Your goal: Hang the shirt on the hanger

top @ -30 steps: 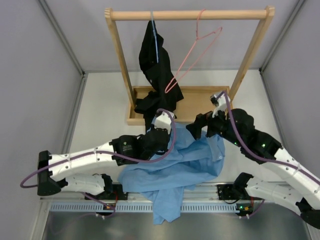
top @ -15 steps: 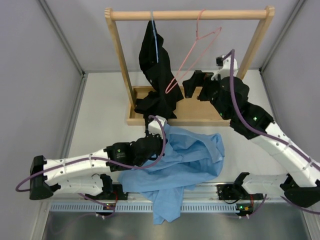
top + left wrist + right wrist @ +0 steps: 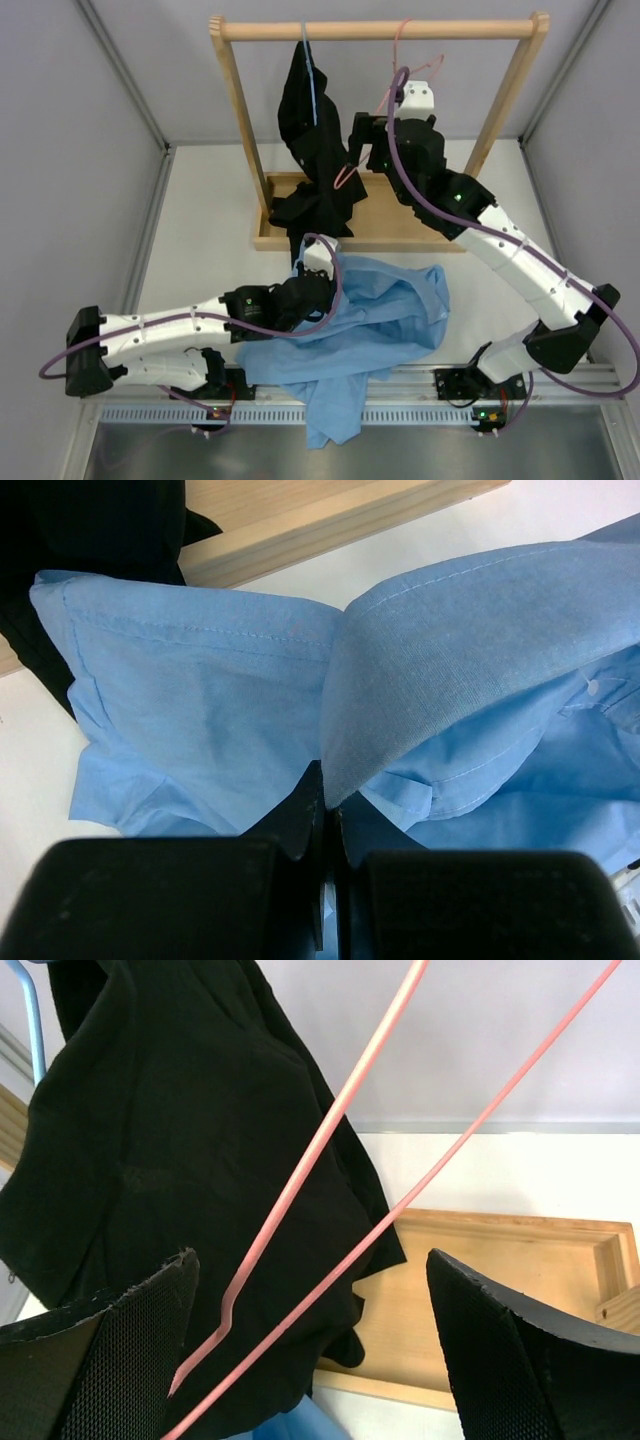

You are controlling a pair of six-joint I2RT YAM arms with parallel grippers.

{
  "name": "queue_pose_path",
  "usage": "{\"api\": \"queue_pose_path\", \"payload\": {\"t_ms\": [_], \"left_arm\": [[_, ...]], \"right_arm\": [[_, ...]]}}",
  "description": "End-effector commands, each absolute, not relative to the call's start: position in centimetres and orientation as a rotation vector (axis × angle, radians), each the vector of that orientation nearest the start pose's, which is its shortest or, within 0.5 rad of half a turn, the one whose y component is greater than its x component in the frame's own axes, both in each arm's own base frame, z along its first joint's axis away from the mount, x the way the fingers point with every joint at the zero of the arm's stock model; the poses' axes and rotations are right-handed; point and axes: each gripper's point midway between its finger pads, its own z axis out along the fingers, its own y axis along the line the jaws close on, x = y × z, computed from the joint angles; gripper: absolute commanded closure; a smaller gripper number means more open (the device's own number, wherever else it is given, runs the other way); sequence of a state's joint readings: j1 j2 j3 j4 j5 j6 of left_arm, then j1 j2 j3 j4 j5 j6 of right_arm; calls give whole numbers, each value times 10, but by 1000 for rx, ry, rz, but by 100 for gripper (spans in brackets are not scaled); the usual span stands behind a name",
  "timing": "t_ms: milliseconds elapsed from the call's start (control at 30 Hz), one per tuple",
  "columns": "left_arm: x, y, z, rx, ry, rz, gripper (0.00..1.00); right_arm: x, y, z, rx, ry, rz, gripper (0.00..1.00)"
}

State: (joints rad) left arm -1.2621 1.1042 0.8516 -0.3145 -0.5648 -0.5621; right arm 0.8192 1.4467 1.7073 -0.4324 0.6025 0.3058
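Note:
My right gripper grabs the pink hanger by its lower end (image 3: pixel 347 176) next, so that the opposite end stays free to enter the shirt (image 3: pixel 370 320).
The light blue shirt (image 3: pixel 370 320) lies crumpled on the table in front of the rack. My left gripper (image 3: pixel 305 268) is at its far left edge, shut on a fold of the shirt (image 3: pixel 200 710); in the left wrist view the left gripper (image 3: pixel 328 798) has cloth pinched between its tips. The pink wire hanger (image 3: pixel 345 178) hangs tilted from the rail. My right gripper (image 3: pixel 358 140) is raised at the hanger's lower end. In the right wrist view the right gripper (image 3: pixel 310 1260) is open, and two hanger (image 3: pixel 330 1130) wires cross the wide gap without touching either finger.
A black garment (image 3: pixel 310 130) hangs on a pale blue hanger (image 3: pixel 311 80) just left of the pink one, close behind it in the right wrist view (image 3: pixel 180 1140). The wooden rack's rail (image 3: pixel 470 28) and base tray (image 3: pixel 410 220) stand at the back. Grey walls enclose both sides.
My right arm has lifted away from the shirt and swung back and left up to the pink hanger. The left gripper has stayed shut on the shirt, shifting only slightly.

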Motion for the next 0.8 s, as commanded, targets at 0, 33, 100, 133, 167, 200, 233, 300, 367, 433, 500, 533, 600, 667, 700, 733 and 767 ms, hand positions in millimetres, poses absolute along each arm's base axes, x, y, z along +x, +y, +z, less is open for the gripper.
{"api": "queue_pose_path", "payload": {"t_ms": [0, 33, 100, 133, 167, 200, 233, 300, 367, 433, 500, 533, 600, 667, 700, 733, 767], "left_arm": [[174, -300, 193, 359, 2029, -570, 100], [174, -299, 191, 361, 2030, -570, 100], [174, -300, 189, 364, 2037, -565, 100], [173, -301, 189, 363, 2038, -570, 100], [172, -301, 188, 369, 2043, -575, 100], [172, -301, 187, 372, 2044, -574, 100], [172, -301, 187, 375, 2044, -574, 100], [173, -299, 185, 372, 2043, -562, 100], [173, -299, 184, 373, 2045, -558, 100], [173, -300, 184, 374, 2045, -559, 100], [173, -302, 183, 379, 2050, -559, 100], [172, -302, 181, 384, 2054, -557, 100], [173, -303, 179, 390, 2060, -552, 100], [172, -304, 176, 396, 2066, -550, 100], [171, -304, 175, 399, 2068, -549, 100], [172, -304, 175, 399, 2068, -549, 100], [171, -305, 175, 401, 2070, -549, 100]], "right_arm": [[361, 242, 453, 57, 1627, 334, 9], [364, 241, 452, 58, 1628, 323, 10], [371, 240, 444, 50, 1641, 270, 15], [373, 236, 441, 57, 1645, 240, 19], [375, 228, 435, 78, 1656, 182, 25], [375, 223, 432, 77, 1662, 151, 27], [374, 218, 429, 86, 1665, 130, 28], [369, 207, 426, 105, 1665, 114, 32], [367, 204, 416, 108, 1672, 112, 40], [361, 200, 420, 95, 1655, 140, 50], [358, 196, 420, 87, 1644, 147, 60], [359, 192, 420, 89, 1644, 149, 62], [359, 185, 420, 87, 1643, 145, 74], [359, 176, 420, 89, 1642, 153, 83], [357, 173, 422, 89, 1636, 158, 85], [357, 171, 422, 83, 1635, 165, 86], [355, 168, 424, 79, 1629, 171, 86]]}}
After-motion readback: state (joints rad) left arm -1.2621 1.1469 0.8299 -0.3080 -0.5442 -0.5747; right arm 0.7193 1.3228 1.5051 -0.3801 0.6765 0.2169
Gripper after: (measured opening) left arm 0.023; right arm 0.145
